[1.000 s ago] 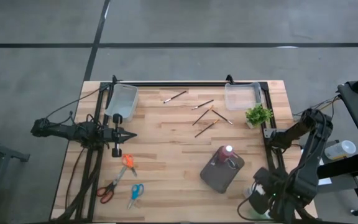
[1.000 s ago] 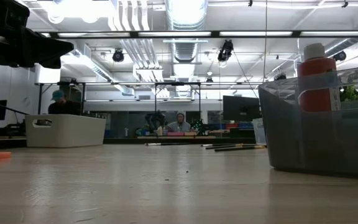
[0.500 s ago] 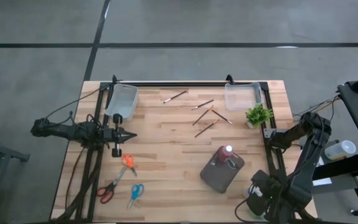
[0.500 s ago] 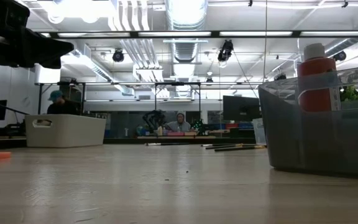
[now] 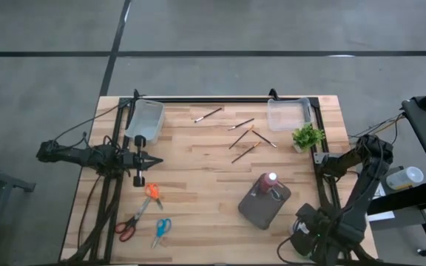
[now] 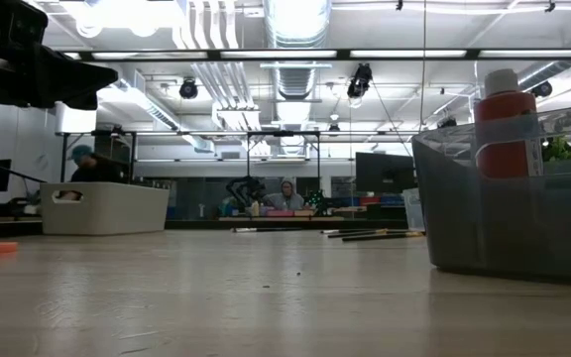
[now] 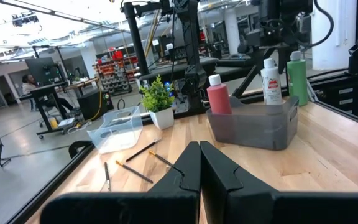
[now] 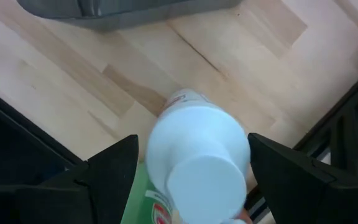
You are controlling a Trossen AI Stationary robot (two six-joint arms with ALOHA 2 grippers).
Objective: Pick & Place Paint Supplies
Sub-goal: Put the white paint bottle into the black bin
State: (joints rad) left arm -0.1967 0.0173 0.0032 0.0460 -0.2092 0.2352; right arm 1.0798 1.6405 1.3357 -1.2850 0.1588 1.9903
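Observation:
My right gripper will next take hold of the white bottle by its upper body (image 8: 194,127), so that it can set the bottle in the bin.
A grey bin (image 5: 261,207) sits near the table's near right part with one red paint bottle (image 7: 217,96) upright in it. A white bottle (image 8: 194,134) and a green bottle (image 8: 143,200) stand upright by the near right corner; both also show behind the bin, white bottle (image 7: 270,84) and green bottle (image 7: 297,78). My right gripper (image 8: 191,146) hangs open over them, pointing down, one finger on each side of the white bottle. Several thin brushes (image 5: 244,138) lie flat toward the far side. My left gripper (image 5: 157,159) waits shut at the left, level above the table. A second red bottle is not in view. My right gripper comes at the white bottle from above, its fingers (image 8: 114,165) flanking the bottle's shoulder (image 8: 166,124), and the bottle stands on the table. I cannot tell whether either finger touches it.
A white tub (image 5: 145,120) and a clear tub (image 5: 288,113) stand at the far edge, with a small potted plant (image 5: 307,137) beside the clear one. Three pairs of scissors (image 5: 152,193) lie near the left arm. Bare wood spans the table's middle (image 5: 198,177).
My right arm has shifted slightly at the near right corner, its elbow drawing toward the table's near edge. Nothing on the table has moved.

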